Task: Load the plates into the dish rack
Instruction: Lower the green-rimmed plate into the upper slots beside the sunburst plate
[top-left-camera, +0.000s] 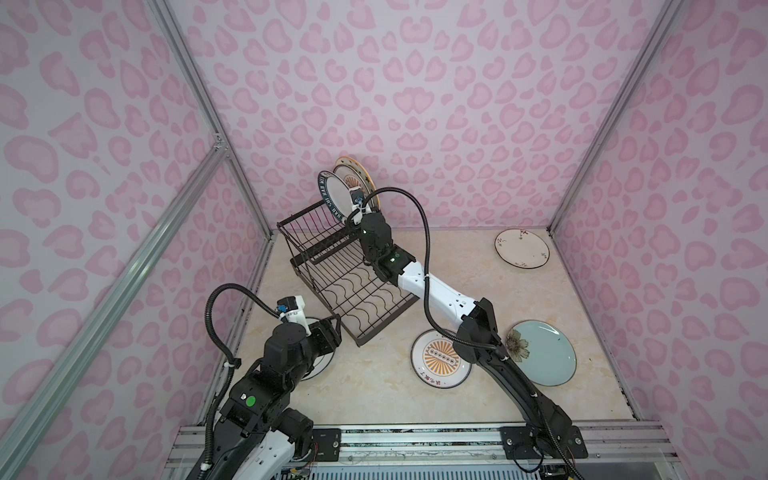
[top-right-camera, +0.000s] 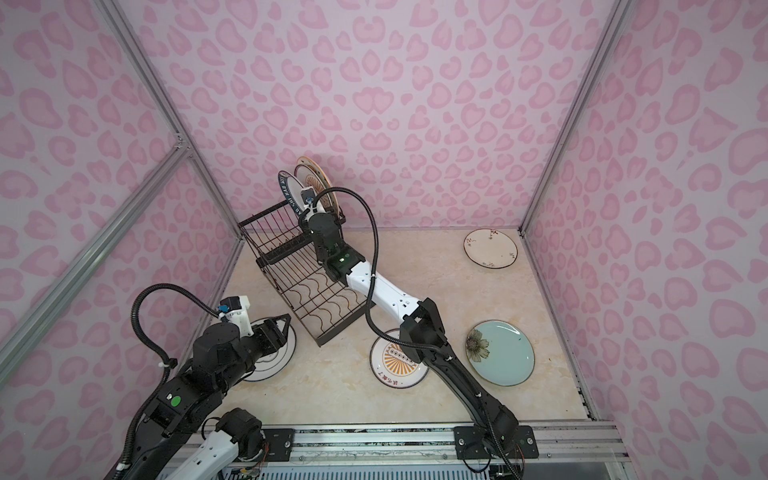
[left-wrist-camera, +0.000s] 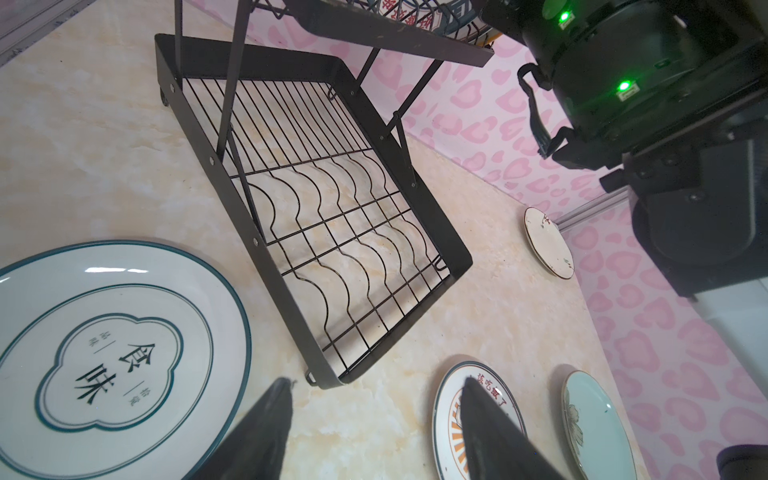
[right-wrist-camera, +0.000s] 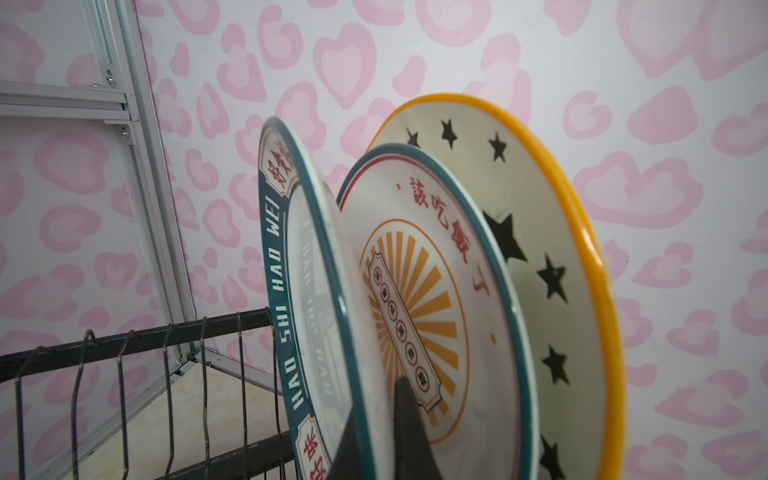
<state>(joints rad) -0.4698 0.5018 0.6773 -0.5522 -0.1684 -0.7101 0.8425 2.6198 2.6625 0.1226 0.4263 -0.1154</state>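
Observation:
My right gripper opens next, since the lettered plate stands upright beside the sunburst plate and would rest in the upper basket.
The black two-tier dish rack stands at the back left. Three plates stand upright in its upper basket: a plate with a dark lettered rim, a sunburst plate and a star plate with an orange rim. My right gripper is shut on the lettered plate's rim, one finger on each face. My left gripper hangs open and empty above the table by the rack's near corner, beside a white green-ringed plate.
Flat on the table lie a second sunburst plate, a pale blue-green flower plate and a white floral plate at the back right. The rack's lower wavy-wire tray holds nothing. Pink walls enclose the table.

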